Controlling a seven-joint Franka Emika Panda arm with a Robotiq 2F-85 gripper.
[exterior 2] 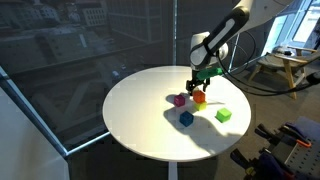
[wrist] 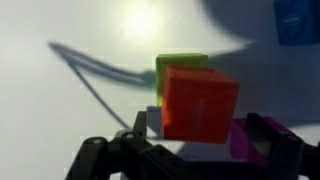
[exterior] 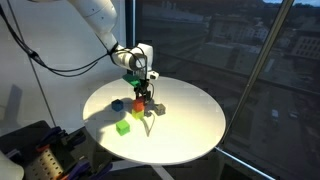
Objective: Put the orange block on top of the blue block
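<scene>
My gripper closes on the orange block (wrist: 200,102) now, since it lies between my open fingers, which reach past the block's near edge on either side.
The orange block (wrist: 200,102) sits on another block on the white table, also seen in both exterior views (exterior: 139,103) (exterior 2: 199,97). My gripper (wrist: 195,124) is lowered over it with its jaws open, one finger on each side of the block and not closed on it. In the exterior views the gripper (exterior: 143,90) (exterior 2: 200,84) hangs just above the cluster of blocks. The blue block (exterior 2: 186,118) lies apart from it on the table, at the upper right corner of the wrist view (wrist: 297,20) and in an exterior view (exterior: 117,103).
A yellow-green block (wrist: 180,62) stands right under the orange one. A magenta block (wrist: 245,140) (exterior 2: 180,99) lies close to one finger. A green block (exterior 2: 223,116) (exterior: 123,127) rests nearer the round table's rim (exterior 2: 150,150). Windows surround the table.
</scene>
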